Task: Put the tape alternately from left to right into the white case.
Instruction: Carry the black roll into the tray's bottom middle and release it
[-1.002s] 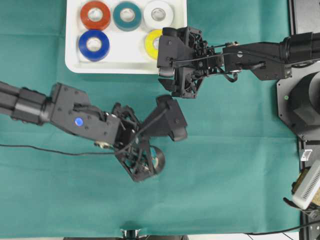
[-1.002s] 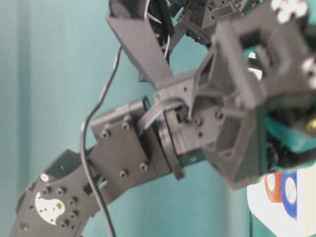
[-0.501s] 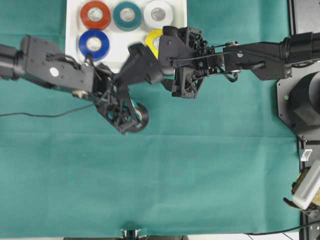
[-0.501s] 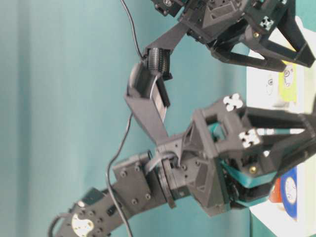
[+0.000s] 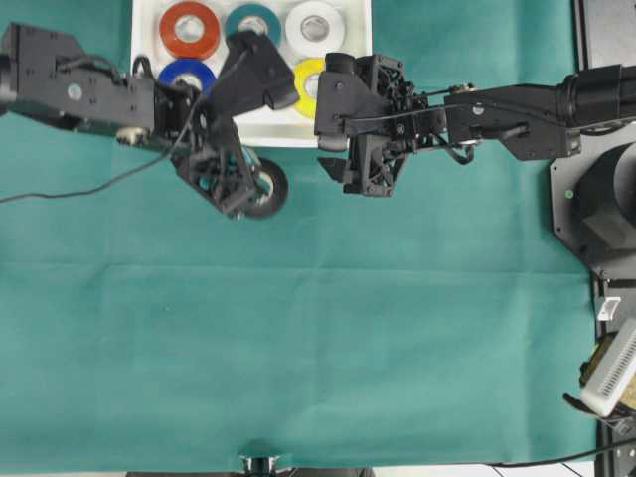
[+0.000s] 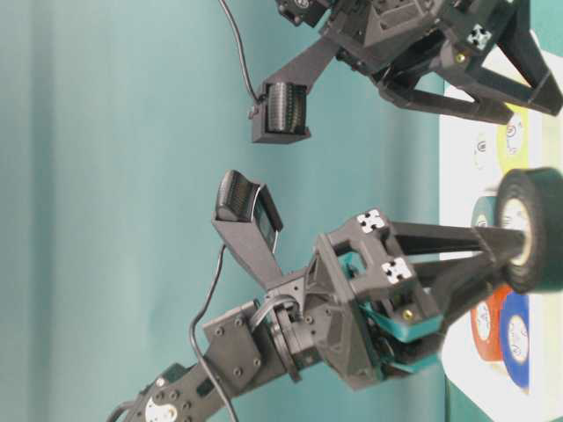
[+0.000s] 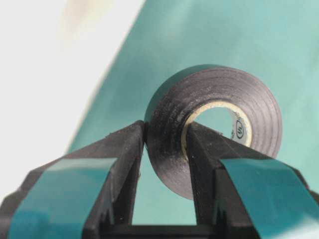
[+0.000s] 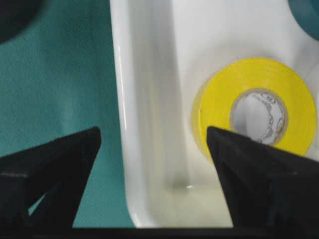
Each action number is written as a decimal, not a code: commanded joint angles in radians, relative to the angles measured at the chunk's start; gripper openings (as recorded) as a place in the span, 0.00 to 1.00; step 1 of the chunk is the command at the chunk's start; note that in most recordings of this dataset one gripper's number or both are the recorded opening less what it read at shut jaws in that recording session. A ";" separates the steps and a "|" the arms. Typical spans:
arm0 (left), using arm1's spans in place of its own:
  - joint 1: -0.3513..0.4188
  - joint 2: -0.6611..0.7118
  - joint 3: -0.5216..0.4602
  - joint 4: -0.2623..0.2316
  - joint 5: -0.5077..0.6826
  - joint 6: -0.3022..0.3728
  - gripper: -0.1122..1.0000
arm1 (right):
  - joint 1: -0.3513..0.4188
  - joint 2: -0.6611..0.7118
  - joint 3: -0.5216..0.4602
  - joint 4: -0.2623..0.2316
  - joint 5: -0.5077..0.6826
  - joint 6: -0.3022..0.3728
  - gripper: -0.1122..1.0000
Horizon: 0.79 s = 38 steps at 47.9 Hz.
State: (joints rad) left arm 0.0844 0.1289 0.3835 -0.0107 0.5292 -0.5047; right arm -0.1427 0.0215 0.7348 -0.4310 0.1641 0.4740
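I should keep holding the black tape roll (image 5: 266, 189) in my left gripper and move it about 9 cm across, over the white case (image 5: 295, 131), and only then let go. The roll would miss the case if I let go above the green cloth in front.
My left gripper (image 5: 253, 189) is shut on a black tape roll (image 5: 266, 189), one finger outside it and one through its core (image 7: 214, 104). It hangs above the green cloth just in front of the white case (image 5: 295, 131). In the table-level view the black roll (image 6: 534, 227) is held upright and clear of the cloth. The case holds red (image 5: 189, 28), teal (image 5: 253, 18), white (image 5: 315, 27), blue (image 5: 182, 75) and yellow (image 5: 304, 84) rolls. My right gripper (image 5: 328, 117) stands open and holds nothing. It sits over the case's front right corner (image 8: 124, 99), next to the yellow roll (image 8: 254, 109).
Green cloth (image 5: 348, 328) covers the table. The left arm's cable (image 5: 60, 191) trails over the cloth at the left. A black arm base (image 5: 596, 199) and a white device (image 5: 611, 368) stand at the right edge.
My left arm has carried the black roll from the front middle of the cloth up and back towards the case. The right gripper has stayed still and open.
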 commanded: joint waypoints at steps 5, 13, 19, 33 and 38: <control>0.058 -0.018 -0.028 0.002 -0.034 0.057 0.33 | 0.002 -0.028 -0.006 0.000 -0.006 0.002 0.81; 0.110 -0.014 -0.031 0.002 -0.055 0.087 0.33 | 0.002 -0.028 -0.005 0.002 -0.006 0.002 0.81; 0.140 -0.014 -0.028 -0.002 -0.064 0.115 0.33 | 0.003 -0.028 -0.006 0.002 -0.008 0.002 0.81; 0.163 -0.014 -0.028 -0.003 -0.071 0.124 0.33 | 0.003 -0.028 -0.006 0.002 -0.006 0.002 0.81; 0.164 -0.012 -0.026 -0.005 -0.072 0.124 0.32 | 0.003 -0.028 -0.006 0.002 -0.008 0.002 0.81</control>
State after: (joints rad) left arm 0.2439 0.1335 0.3789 -0.0138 0.4648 -0.3804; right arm -0.1411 0.0215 0.7363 -0.4310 0.1641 0.4740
